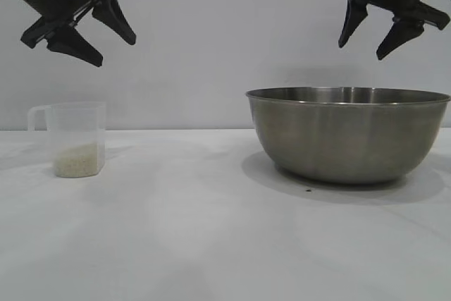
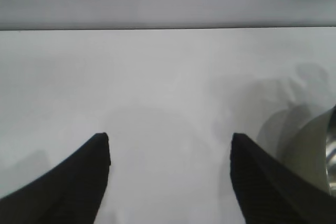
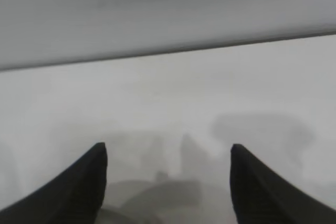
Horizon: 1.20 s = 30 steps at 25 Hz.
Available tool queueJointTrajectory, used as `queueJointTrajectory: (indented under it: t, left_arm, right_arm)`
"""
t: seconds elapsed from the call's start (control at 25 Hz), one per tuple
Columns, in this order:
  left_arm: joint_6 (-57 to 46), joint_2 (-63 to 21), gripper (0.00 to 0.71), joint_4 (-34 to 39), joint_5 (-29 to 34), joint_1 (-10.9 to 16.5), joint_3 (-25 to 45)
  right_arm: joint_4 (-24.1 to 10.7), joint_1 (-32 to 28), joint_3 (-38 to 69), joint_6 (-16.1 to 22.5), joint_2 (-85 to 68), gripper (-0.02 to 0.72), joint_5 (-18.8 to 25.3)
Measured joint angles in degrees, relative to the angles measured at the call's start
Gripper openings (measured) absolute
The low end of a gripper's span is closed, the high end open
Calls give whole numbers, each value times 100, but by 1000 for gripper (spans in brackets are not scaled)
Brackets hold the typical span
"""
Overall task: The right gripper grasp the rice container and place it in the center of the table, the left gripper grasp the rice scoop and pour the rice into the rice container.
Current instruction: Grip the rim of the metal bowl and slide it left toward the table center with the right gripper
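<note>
My right gripper grabs the bowl by its thin rim [image 1: 349, 102] next, since the steel bowl's body spreads far wider than my open fingers.
The rice container [image 1: 347, 135], a wide steel bowl, stands on the white table [image 1: 211, 237] at the right. At the left stands the rice scoop [image 1: 77, 139], a frosted plastic cup, upright, handle pointing left. A low layer of rice [image 1: 76, 161] lies in its bottom. My left gripper [image 1: 116, 51] hangs open high above and slightly right of the scoop, holding nothing. My right gripper [image 1: 361, 51] hangs open above the bowl, well clear of its rim. In the left wrist view the left gripper [image 2: 170, 136] shows bare table between its fingers, with the bowl's edge [image 2: 331, 156] off to one side. The right gripper [image 3: 168, 145] is likewise empty.
A plain pale wall [image 1: 225, 47] rises behind the table's far edge. Bare table surface lies between the scoop and the bowl and across the whole front.
</note>
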Motion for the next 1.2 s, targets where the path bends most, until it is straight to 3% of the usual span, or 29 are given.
queueJointTrajectory:
  t: [0.24,0.48,0.6,0.88,1.2]
  left_arm:
    - [0,0,430,0,21,0,0]
    - [0,0,430,0,32,0,0]
    - [0,0,430,0,43,0,0]
    - [0,0,430,0,43,0,0]
    - [18,0,430,0,43,0,0]
  right_arm:
    - [-425,0,-333,44,0,425,1487]
    - [-1358,0,-341,528,0,425,2359]
    - [-1440,-4,-341,584,0,425,2464]
    - [-1111,-4,-219,578,191,425,2486]
    - [-1100,-4,-106,578,579,425,2475]
